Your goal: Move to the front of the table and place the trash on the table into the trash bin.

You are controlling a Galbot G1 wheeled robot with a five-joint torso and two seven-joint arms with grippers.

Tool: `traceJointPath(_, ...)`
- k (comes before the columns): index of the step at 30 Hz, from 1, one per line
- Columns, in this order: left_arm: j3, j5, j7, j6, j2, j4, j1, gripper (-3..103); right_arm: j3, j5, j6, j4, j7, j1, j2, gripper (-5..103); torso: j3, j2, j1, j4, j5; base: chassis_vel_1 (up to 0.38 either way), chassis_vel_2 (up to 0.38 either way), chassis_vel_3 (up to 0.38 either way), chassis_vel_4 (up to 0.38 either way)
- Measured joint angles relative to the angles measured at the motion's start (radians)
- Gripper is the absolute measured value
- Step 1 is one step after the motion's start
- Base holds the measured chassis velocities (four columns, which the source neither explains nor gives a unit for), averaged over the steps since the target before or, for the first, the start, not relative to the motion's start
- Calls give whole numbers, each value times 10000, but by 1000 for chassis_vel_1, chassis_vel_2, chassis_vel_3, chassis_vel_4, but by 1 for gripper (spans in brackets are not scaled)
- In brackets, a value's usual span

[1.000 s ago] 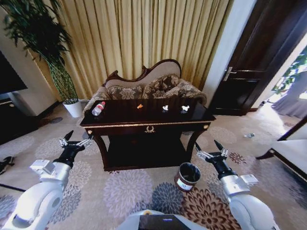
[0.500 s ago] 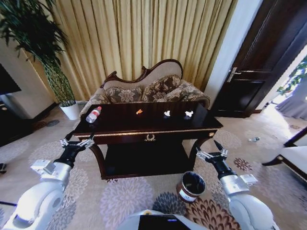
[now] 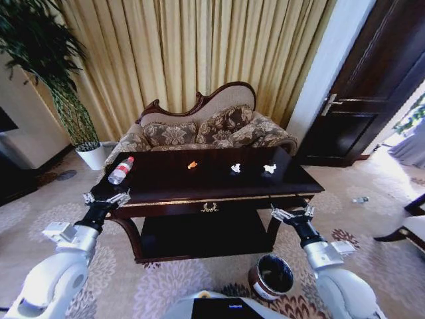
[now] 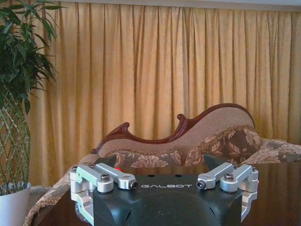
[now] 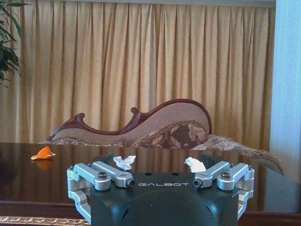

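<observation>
The white paper needs to go into the bin (image 3: pixel 271 277), so my right gripper should grab it by its crumpled body (image 3: pixel 269 169) next.
The dark glossy table (image 3: pixel 166 188) with gold trim stands straight ahead. On its top lie the trash pieces: a clear bottle (image 3: pixel 120 170) with a red cap at the left end, an orange scrap (image 3: pixel 192 165) (image 5: pixel 43 153) and two crumpled white paper bits (image 3: pixel 236 168) (image 3: pixel 269 169) (image 5: pixel 124 162) (image 5: pixel 194 165). The round brown trash bin (image 3: pixel 271 277) sits on the carpet below the table's right front corner. My left gripper (image 3: pixel 106 198) (image 4: pixel 162 165) hangs open and empty at the table's left front edge. Just as empty, my right gripper (image 3: pixel 291 214) (image 5: pixel 162 162) is open at the right front edge.
A carved floral sofa (image 3: pixel 199 126) stands behind the table, against gold curtains (image 3: pixel 199 46). A potted plant (image 3: pixel 53 86) is at the back left and a dark door (image 3: pixel 372 93) at the right. Patterned carpet (image 3: pixel 372 219) lies open to the right.
The whole picture has shifted: the camera has come closer to the table, which now looks larger, and the bin sits lower in the picture. Both grippers stay open and held out as before.
</observation>
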Motion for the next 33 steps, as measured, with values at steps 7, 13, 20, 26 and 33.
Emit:
traceJointPath(7, -363, -48, 219, 2, -354, -107, 302, 100, -381, 398, -1045, 55, 1216, 863, -628, 100, -4, 6, -10, 2, 1, 0, 0, 0, 0)
traceJointPath(13, -721, 138, 526, -176, -907, -107, 742, 100, -247, 1465, -1721, -571, 1780, 1868, -1750, 100, -1, 3, -6, 2, 1, 0, 0, 0, 0)
traceJointPath(20, -857, 399, 557, -212, -1587, -133, 984, 100, -828, 2267, -1929, -2296, 1942, 3449, -3019, 100, -2, 3, -5, -1, 2, 0, 0, 0, 0)
traceJointPath(26, -1037, 574, 554, -228, -2141, -157, 1180, 100, -2142, 2807, -2052, -3538, 2099, 5463, -3781, 100, -1, 1, -4, 2, 2, 0, 0, 0, 0)
traceJointPath(33, -1213, 659, 554, -236, -2413, -192, 1374, 100, -3419, 3357, -2401, -4526, 2178, 7305, -4162, 100, 0, 2, -4, 2, 1, 0, 0, 0, 0)
